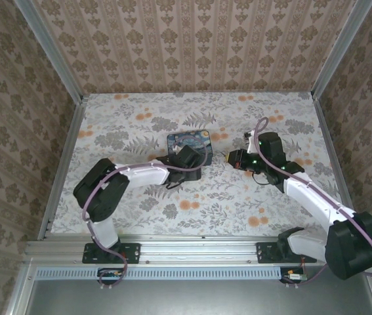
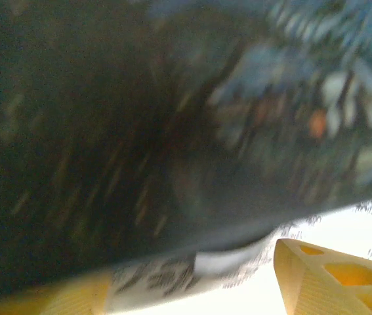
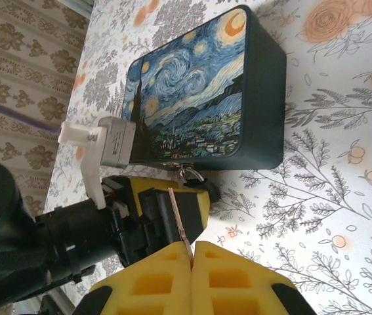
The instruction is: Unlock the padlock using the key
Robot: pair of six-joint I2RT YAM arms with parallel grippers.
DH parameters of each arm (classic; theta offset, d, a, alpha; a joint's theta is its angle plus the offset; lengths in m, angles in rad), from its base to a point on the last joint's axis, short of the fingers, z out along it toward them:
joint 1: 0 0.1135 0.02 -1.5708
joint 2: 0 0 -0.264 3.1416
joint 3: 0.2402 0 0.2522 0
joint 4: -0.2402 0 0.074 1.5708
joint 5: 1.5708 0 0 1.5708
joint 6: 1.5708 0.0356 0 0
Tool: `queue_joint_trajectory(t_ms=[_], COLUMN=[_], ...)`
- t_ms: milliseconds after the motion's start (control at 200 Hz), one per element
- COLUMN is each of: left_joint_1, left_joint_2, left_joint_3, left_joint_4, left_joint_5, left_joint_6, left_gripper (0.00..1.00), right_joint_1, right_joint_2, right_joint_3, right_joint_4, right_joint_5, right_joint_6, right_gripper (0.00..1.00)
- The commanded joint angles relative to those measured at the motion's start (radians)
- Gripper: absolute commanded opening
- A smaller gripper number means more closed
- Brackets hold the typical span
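Observation:
I will next grab the padlock's dark body with my left gripper and leave its shackle free, to tip the box for unlocking with the key.
The blue swirl-painted box lies flat on the floral table, and a small dark padlock hangs by its shackle at the box's front edge. My right gripper is shut on the slim brownish key, whose tip points toward the padlock from a short way off. My left gripper sits right at the box's front beside the padlock. Its yellow fingers stand apart, with the blurred dark side of the box close before them and nothing clamped between them.
Patterned walls enclose the floral table on three sides. Metal rails run along its left and right edges. The two grippers face each other closely in front of the box, the right gripper just to its right.

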Motion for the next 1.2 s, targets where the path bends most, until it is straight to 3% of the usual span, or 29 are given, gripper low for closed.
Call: queue_joint_trajectory(t_ms=[0,435,805,1060,1195], left_joint_1=[-0.017,-0.088,-0.111,-0.11,-0.105], left_joint_2=[0.04,0.161,0.194,0.202,0.205], left_joint_3=[0.036,0.2,0.257,0.281,0.272], left_joint_4=[0.002,-0.171,-0.231,-0.279,-0.263], left_joint_5=[-0.033,-0.174,-0.191,-0.209,-0.195], left_joint_6=[-0.024,-0.12,-0.16,-0.162,-0.17], left_gripper=[0.67,0.61,0.41,0.4,0.35], right_joint_1=[-0.012,-0.032,-0.034,-0.035,-0.034], right_joint_2=[-0.008,0.06,0.077,0.062,0.064], right_joint_3=[-0.007,-0.012,-0.036,-0.058,-0.064], right_joint_4=[-0.009,0.056,0.08,0.081,0.08], right_joint_5=[-0.011,-0.082,-0.106,-0.108,-0.109], right_joint_6=[-0.026,-0.025,-0.017,-0.019,-0.017], right_gripper=[0.0,0.0,0.0,0.0,0.0])
